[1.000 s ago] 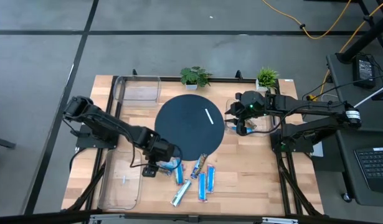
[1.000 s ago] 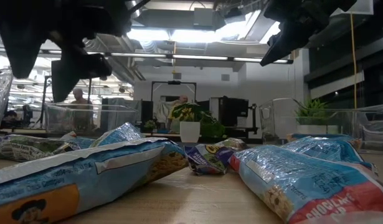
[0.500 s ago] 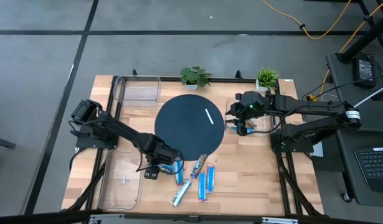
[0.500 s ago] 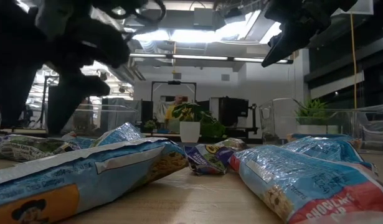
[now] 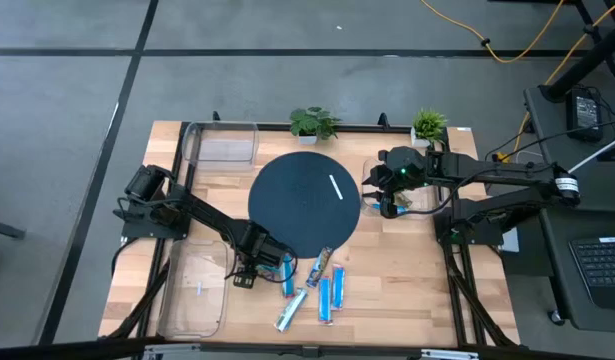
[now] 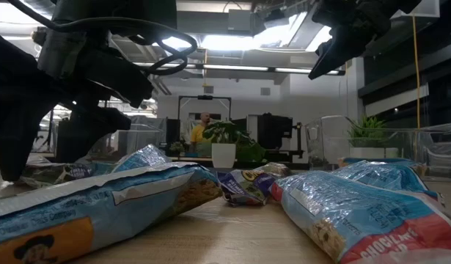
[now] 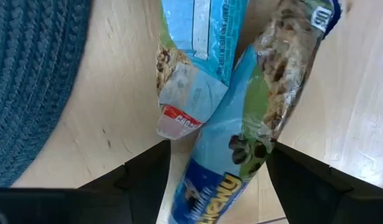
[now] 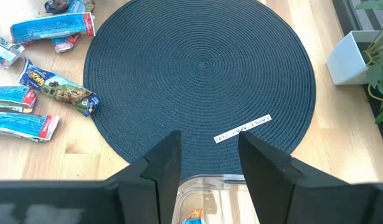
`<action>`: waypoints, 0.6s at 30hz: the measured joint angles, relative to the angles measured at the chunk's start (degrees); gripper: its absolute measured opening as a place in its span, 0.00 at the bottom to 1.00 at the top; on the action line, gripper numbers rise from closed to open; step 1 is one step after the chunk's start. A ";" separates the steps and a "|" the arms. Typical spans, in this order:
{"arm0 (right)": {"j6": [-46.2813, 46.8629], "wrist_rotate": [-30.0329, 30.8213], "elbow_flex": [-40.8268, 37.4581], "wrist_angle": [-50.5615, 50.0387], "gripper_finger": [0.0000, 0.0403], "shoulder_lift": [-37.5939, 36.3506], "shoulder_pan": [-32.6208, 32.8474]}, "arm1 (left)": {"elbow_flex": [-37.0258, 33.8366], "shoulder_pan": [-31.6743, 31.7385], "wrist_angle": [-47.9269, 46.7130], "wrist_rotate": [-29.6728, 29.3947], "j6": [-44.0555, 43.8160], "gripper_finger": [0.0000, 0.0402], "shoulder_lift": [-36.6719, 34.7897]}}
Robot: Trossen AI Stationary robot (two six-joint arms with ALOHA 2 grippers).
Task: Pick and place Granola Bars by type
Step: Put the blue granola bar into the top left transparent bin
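The left gripper grabs the bar by its end with the Chewy lettering (image 7: 221,196) next, to sort granola bars by type into a clear bin.
Several blue foil Granola Bars (image 5: 324,298) lie on the wood in front of the round dark mat (image 5: 305,205). My left gripper (image 5: 249,275) points down over the leftmost ones and is open. In the left wrist view its fingers stand on either side of a blue bar with green and brown print (image 7: 241,143), with no touch showing. A second blue bar (image 7: 197,56) lies beside that one. In the low view my left gripper (image 6: 49,158) is close above the table. My right gripper (image 8: 210,155) hangs open and holds nothing, above a clear bin (image 8: 197,193) at the mat's right.
Clear bins stand at the far left (image 5: 222,145) and near left (image 5: 197,290) of the table. A white label (image 5: 339,187) lies on the mat. Two potted plants (image 5: 312,123) stand at the far edge. One blue bar (image 8: 194,214) lies in the right bin.
My left gripper has come down toward the leftmost bars by the mat's near edge, staying open and tipping to point more steeply down. The bars have not moved, and my right arm has kept still.
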 joint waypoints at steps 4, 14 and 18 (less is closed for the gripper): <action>-0.02 0.04 0.00 -0.21 0.40 0.00 0.00 | 0.00 0.02 -0.04 -0.13 -0.41 0.56 0.02; -0.02 0.10 0.00 -0.28 0.40 0.00 0.00 | 1.65 -0.04 -0.96 3.11 -1.95 0.29 0.24; -0.02 0.11 0.00 -0.28 0.40 0.00 0.00 | 4.02 0.00 -5.84 4.11 -1.90 0.19 0.24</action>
